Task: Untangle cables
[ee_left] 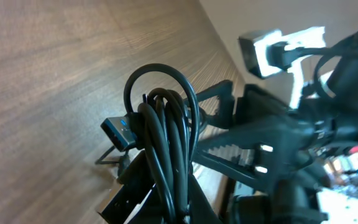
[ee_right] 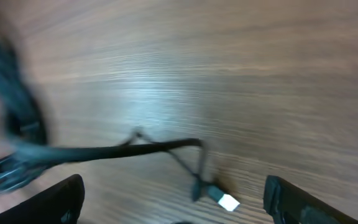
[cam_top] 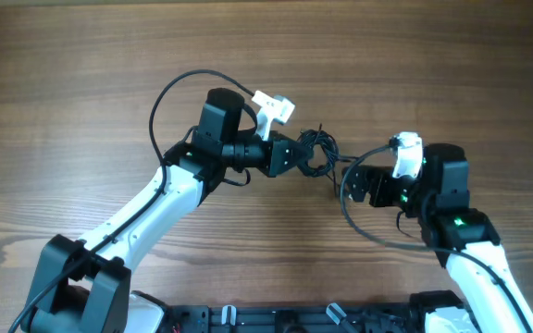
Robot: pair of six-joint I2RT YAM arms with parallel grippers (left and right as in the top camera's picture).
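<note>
I need to grab the coiled black cables next with my right gripper, on the cables' side opposite my left gripper. That leaves loose connector ends free to untangle.
A bundle of black cables (cam_top: 320,150) hangs in a tight coil at the middle of the wooden table (cam_top: 81,83). My left gripper (cam_top: 305,155) is shut on it. In the left wrist view the looped strands (ee_left: 166,124) run down between my fingers (ee_left: 169,202), and a USB plug with a blue insert (ee_left: 118,130) sticks out to the left. My right gripper (cam_top: 348,181) is open just right of the bundle. In the right wrist view its fingers (ee_right: 176,208) are spread wide, with a loose cable strand (ee_right: 135,148) and a silver-tipped connector (ee_right: 224,200) lying on the table between them, untouched.
The right arm's own cable (cam_top: 364,227) loops beside it. The left arm's cable (cam_top: 169,92) arcs above its wrist. The right arm (ee_left: 303,124) fills the far side of the left wrist view. The robot base (cam_top: 276,319) runs along the front edge.
</note>
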